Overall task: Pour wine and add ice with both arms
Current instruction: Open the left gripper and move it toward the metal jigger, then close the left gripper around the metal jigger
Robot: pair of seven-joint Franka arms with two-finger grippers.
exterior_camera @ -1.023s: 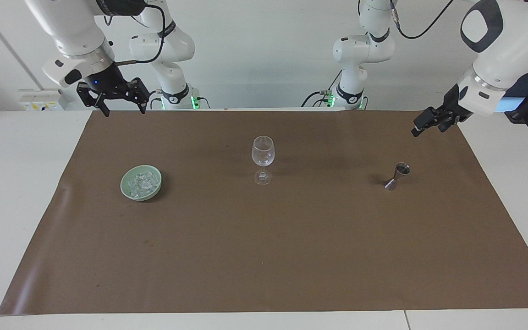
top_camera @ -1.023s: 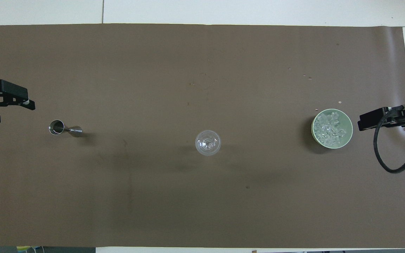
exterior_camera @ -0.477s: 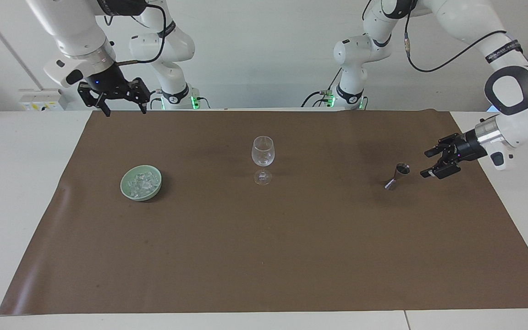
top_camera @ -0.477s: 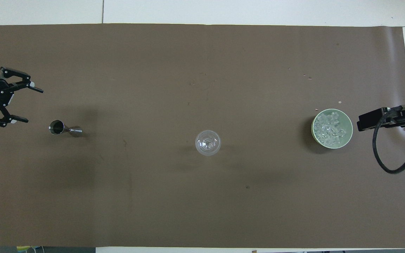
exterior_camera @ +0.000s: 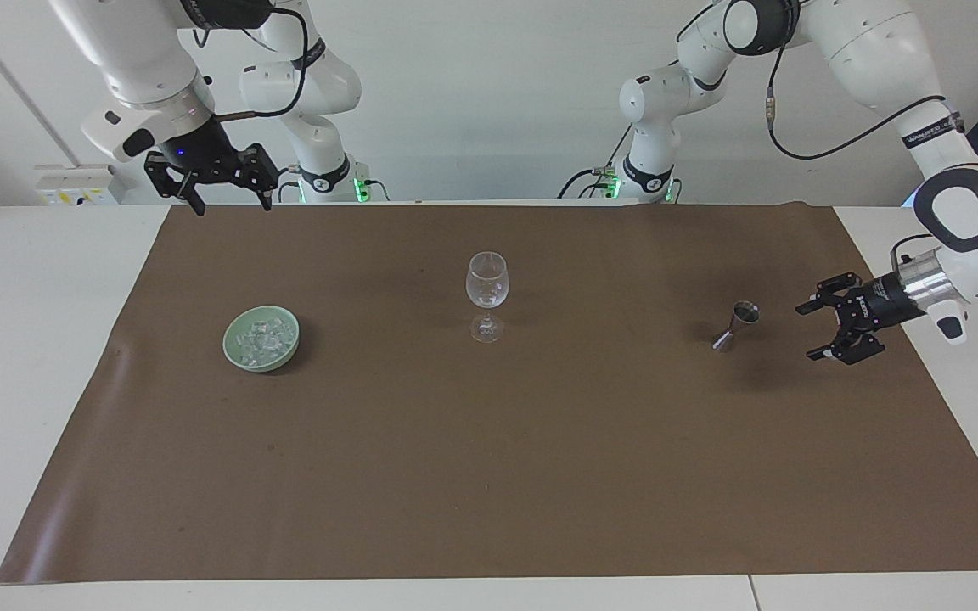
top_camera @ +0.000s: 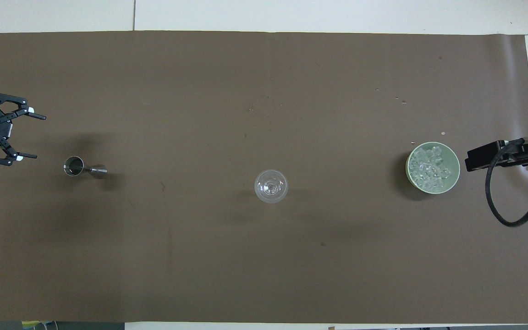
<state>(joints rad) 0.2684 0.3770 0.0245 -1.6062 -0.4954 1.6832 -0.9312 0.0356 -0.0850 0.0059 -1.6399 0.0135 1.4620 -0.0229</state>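
Observation:
The robot's left gripper should grab the jigger's narrow middle point(top_camera: 86, 169) next, between the sloping sides of the cups, because the jigger's cups get wider above and below.
A clear stemmed glass point(exterior_camera: 486, 293) point(top_camera: 271, 185) stands mid-mat. The ice point(exterior_camera: 264, 338) point(top_camera: 429, 168) is heaped in a pale green bowl point(exterior_camera: 260, 366) point(top_camera: 454, 160) toward the right arm's end. A small metal jigger point(exterior_camera: 737, 325) point(top_camera: 83, 167) stands toward the left arm's end. My left gripper point(exterior_camera: 810, 333) point(top_camera: 39, 137) hangs low over the mat beside the jigger, turned sideways toward it, open and holding nothing, a short gap away. My right gripper point(exterior_camera: 233, 208) point(top_camera: 471, 162) hovers high, open and empty, over the mat's end beside the bowl. Wine is out of view.
A brown mat point(exterior_camera: 489, 475) point(top_camera: 264, 266) covers most of the white table point(exterior_camera: 30, 339). A black cable point(top_camera: 511, 215) loops from the right arm over the mat's end beside the bowl.
The left gripper has dropped from high over the mat's corner to a low spot beside the jigger and turned sideways. The right arm has hardly moved.

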